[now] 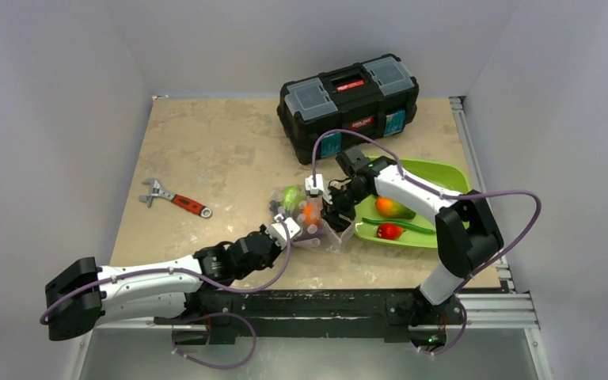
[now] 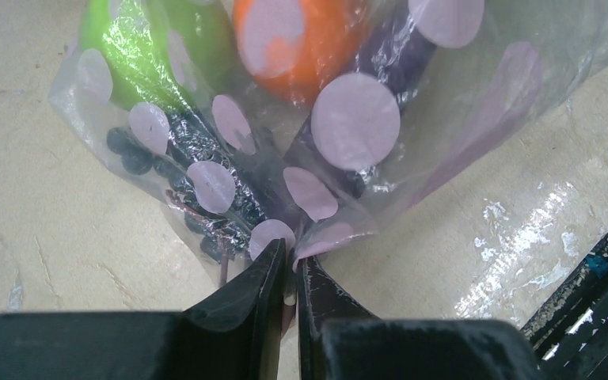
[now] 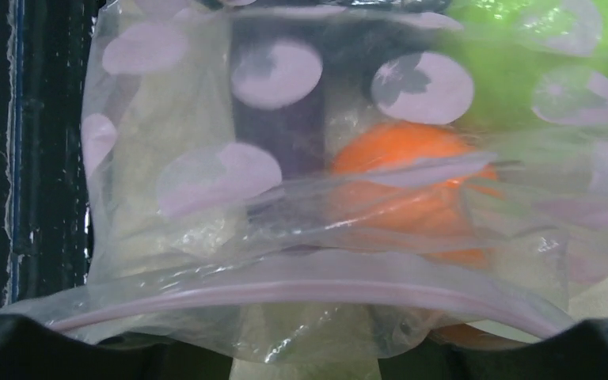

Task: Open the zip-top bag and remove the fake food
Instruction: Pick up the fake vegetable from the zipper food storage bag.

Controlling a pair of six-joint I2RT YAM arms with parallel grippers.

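Note:
The purple eggplant (image 2: 400,59) has to come out of the bag lengthwise, so my right gripper next grabs across its end nearest the bag's zip.
The zip-top bag (image 1: 305,215) lies between my two grippers, clear plastic with pale pink dots. Inside it are fake food pieces: a green apple (image 2: 146,39), an orange (image 2: 301,39), a purple eggplant (image 2: 400,59) and dark grapes (image 2: 158,158). My left gripper (image 2: 291,265) is shut on a bunched bottom corner of the bag. At the other end, the bag's pinkish zip strip (image 3: 301,289) drapes across my right gripper (image 3: 305,356), whose dark fingers stand wide apart at the frame's bottom corners. A mango (image 1: 393,207), a red pepper (image 1: 389,231) and green beans (image 1: 402,225) lie outside the bag.
The loose pieces rest in a green tray (image 1: 447,176) right of the bag. A black toolbox (image 1: 348,103) stands at the back. A red-handled wrench (image 1: 176,199) lies at the left. The table's metal rail (image 1: 475,150) runs along the right edge.

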